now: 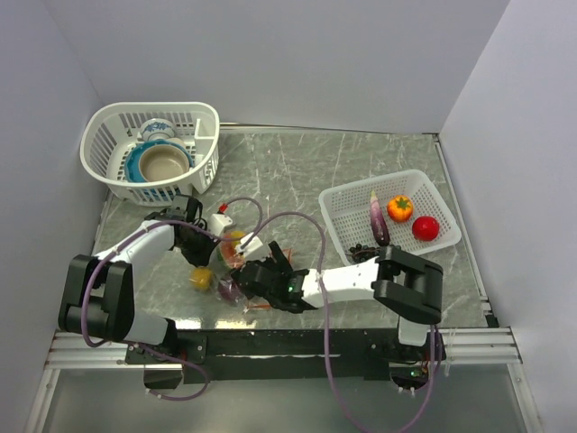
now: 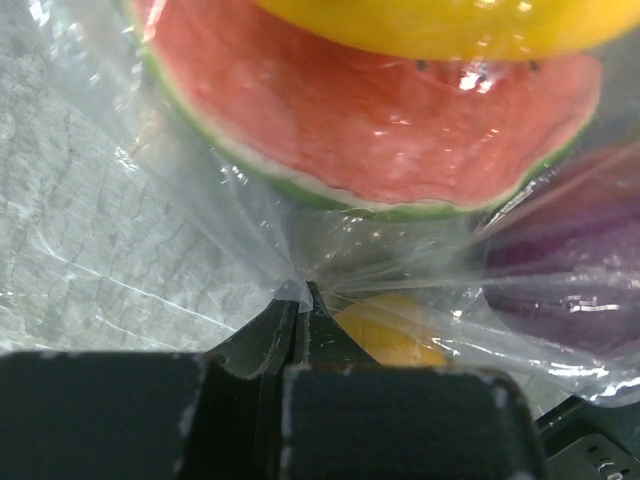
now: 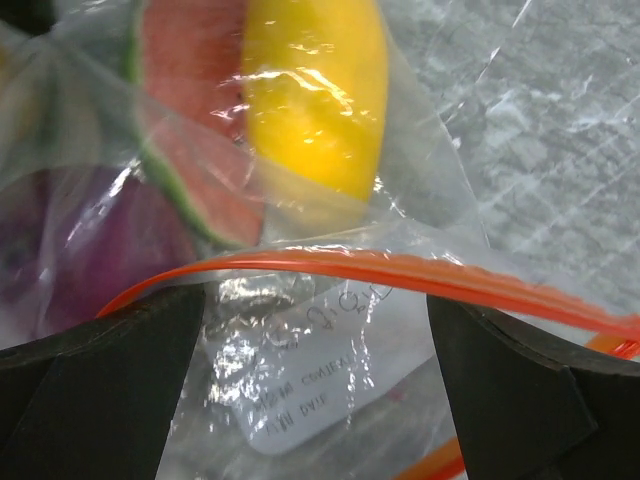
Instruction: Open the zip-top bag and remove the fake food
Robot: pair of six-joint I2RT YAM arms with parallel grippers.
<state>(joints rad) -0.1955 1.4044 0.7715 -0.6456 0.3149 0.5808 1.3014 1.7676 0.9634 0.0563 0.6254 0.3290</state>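
Observation:
I will grab the yellow piece [image 2: 450, 25] with my right gripper by its end nearest the bag's opening [image 2: 612, 18], to take the piece out lengthwise through the bag's opening.
The zip-top bag [image 1: 233, 259] lies between my two grippers near the table's front, clear and crinkled. My left gripper [image 2: 300, 295] is shut on a pinch of its plastic. Inside the bag the fake food shows: a watermelon slice [image 2: 370, 130], a yellow piece [image 2: 450, 25] and a purple one [image 2: 570, 260]. My right gripper [image 3: 315, 330] stands open, one finger on each side of the bag's mouth, where the orange-red zip strip [image 3: 400, 270] arches over a white label [image 3: 320, 380]. A small yellow-orange fruit [image 1: 200, 278] lies by the bag's left side.
A white basket [image 1: 343, 203] at the right holds an eggplant [image 1: 377, 219], an orange fruit [image 1: 399, 208], a red tomato [image 1: 425, 228] and dark grapes [image 1: 365, 251]. Another white basket [image 1: 104, 135] at the back left holds blue-and-white bowls [image 1: 162, 161].

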